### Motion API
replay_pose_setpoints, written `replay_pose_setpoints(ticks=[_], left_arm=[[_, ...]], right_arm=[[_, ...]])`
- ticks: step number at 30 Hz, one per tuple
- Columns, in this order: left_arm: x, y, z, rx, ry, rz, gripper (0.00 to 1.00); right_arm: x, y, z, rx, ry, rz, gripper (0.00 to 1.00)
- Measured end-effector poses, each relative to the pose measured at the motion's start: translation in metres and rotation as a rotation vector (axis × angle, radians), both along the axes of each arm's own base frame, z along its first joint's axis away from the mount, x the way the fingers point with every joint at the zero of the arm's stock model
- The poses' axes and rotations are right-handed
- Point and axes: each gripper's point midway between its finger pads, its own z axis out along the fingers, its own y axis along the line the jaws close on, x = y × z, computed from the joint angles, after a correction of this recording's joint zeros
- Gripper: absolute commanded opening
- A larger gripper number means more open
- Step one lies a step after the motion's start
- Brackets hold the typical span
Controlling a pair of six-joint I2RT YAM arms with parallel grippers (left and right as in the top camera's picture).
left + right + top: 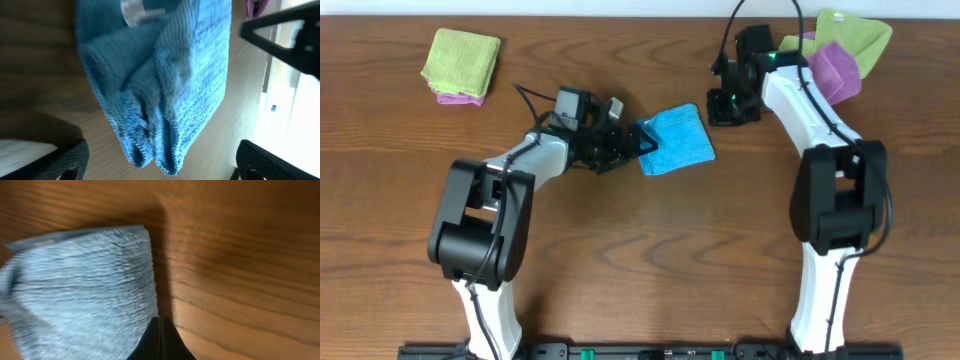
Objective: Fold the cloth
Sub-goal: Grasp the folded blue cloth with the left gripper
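Note:
I should grab the sky-blue cloth (pixel 677 140) by the middle of its left edge with my left gripper next, to stack it folded on the lime-green cloth.
The sky-blue cloth (pixel 677 140) lies folded on the wooden table, mid-back. In the left wrist view the cloth (pixel 165 75) shows stacked folded layers, with a white tag (pixel 137 10) at its far edge. My left gripper (pixel 638 140) is at the cloth's left edge. Its fingers (pixel 162 150) are open on either side of the near folded corners without touching them. My right gripper (pixel 725 105) is shut and empty near the cloth's back right corner. In the right wrist view its tips (pixel 161 330) sit just beside the cloth's edge (pixel 80 290).
A folded lime-green cloth on a purple one (pixel 460 62) lies at the back left. A loose lime-green cloth (pixel 850 35) and a purple cloth (pixel 835 70) lie at the back right, behind my right arm. Bare wood lies in front of the blue cloth.

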Motion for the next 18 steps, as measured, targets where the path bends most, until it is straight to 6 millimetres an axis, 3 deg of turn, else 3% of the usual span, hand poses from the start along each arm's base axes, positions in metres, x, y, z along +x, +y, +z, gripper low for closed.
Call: replay_pose_setpoints(ticks=[4,9,14,15,17,18], left_arm=[[-0.004,-0.007,-0.001,-0.01,0.015,0.003,0.95],[-0.003,-0.007,-0.002,-0.016,0.037,0.02,0.95],[-0.002,-0.013,-0.003,-0.069,0.065,0.021,0.95],[-0.001,-0.014,-0.003,-0.079,0.07,0.02,1.0],[-0.001,-0.016,-0.002,-0.093,0.083,0.023,0.69],[-0.001,-0.015,-0.005,-0.09,0.093,0.028,0.41]], right_arm=[[-0.008,0.003,-0.031,0.015,0.079,-0.005,0.01],[-0.008,0.01,-0.031,0.038,0.075,0.0,0.01],[-0.014,0.031,-0.031,0.054,0.078,0.044,0.01],[-0.015,0.035,-0.031,0.056,0.078,0.052,0.01],[-0.017,0.041,-0.031,0.058,0.08,0.064,0.01],[-0.018,0.043,-0.031,0.06,0.081,0.067,0.01]])
